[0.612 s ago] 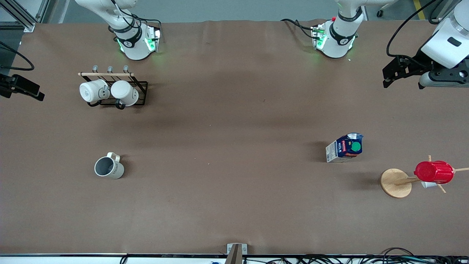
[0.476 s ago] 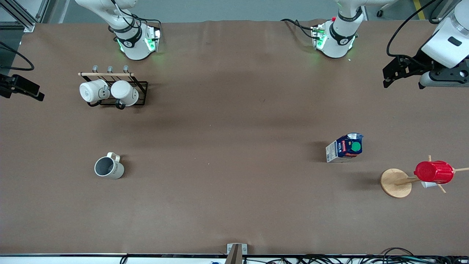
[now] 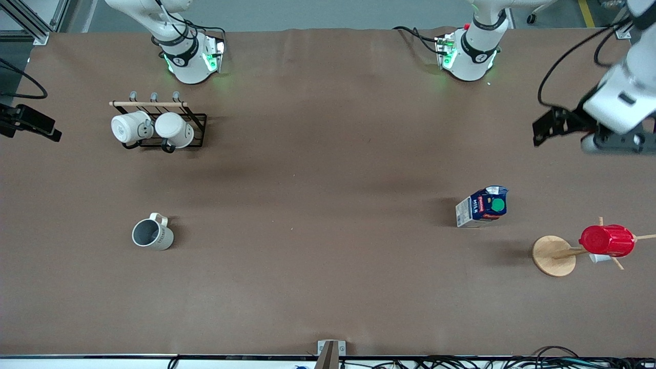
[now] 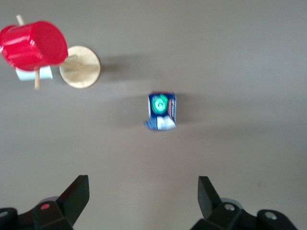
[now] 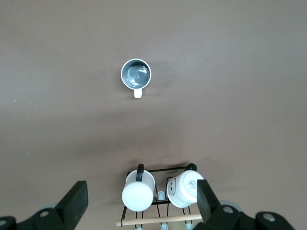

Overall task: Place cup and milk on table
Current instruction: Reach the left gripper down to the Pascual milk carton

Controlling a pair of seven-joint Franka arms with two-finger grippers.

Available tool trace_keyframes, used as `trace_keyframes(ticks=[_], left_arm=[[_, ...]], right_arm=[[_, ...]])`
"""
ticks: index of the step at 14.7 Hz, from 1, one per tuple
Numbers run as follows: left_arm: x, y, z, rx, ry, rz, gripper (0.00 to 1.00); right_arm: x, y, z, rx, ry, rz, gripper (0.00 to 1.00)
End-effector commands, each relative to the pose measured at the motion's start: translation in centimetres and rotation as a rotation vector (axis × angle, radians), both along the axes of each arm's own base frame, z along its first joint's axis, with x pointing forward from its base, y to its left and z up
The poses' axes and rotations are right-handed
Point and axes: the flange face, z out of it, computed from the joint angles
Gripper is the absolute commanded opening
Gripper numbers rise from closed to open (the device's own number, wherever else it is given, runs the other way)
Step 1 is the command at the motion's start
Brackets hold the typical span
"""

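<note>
The cup should go on the tabletop, so my right gripper should pick it up next by its rim [image 3: 145, 221] [image 5: 136, 59].
The white cup [image 3: 152, 234] with a grey-blue inside stands upright on the brown table [image 3: 328, 154] toward the right arm's end; it also shows in the right wrist view [image 5: 136, 74]. The dark-blue milk [image 3: 484, 206] with a green cap stands upright toward the left arm's end and shows in the left wrist view [image 4: 161, 109]. My left gripper [image 3: 539, 134] is open and empty, high over bare table beside the milk [image 4: 144, 191]. My right gripper [image 3: 51, 132] is open and empty, high over the mug rack [image 5: 142, 196].
A black wire rack [image 3: 197, 130] holds two white mugs with small drawn faces, farther from the front camera than the cup. A wooden mug tree [image 3: 553, 255] carries a red ribbed cup [image 3: 607, 241] near the milk, closer to the front camera.
My left gripper has shifted over the table toward the milk. The right gripper, the cup and the milk have not moved.
</note>
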Motion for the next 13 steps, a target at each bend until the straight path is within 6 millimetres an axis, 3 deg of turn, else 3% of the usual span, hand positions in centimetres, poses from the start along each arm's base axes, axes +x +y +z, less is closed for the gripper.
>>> trace_keyframes(ticks=[1,3,6,10,13], left_arm=[[2.8,0.2,-5.6,0.01,-0.017,0.005,1.0],[3.4,0.3,-10.3,0.0,-0.068,0.002,1.0],[2.9,-0.4,-15.5,-0.008,-0.066,0.01,1.0],[2.2,-0.8,-20.3,-0.004,0.001,0.009,1.0],[2.1,-0.7,-22.6,-0.008,0.006,0.009,1.0]], right_arm=[[-0.5,-0.6,0.0,0.005,0.002,-0.013,1.0],[0.7,-0.3,-2.4,0.007,0.038,-0.006,1.0],[4.4,-0.9,-9.6,0.013,0.084,0.04,1.0],[6.7,-1.4,-20.3,0.01,0.035,0.098,1.0],[9.0,-1.7,-27.9,0.001,-0.007,0.14,1.0]])
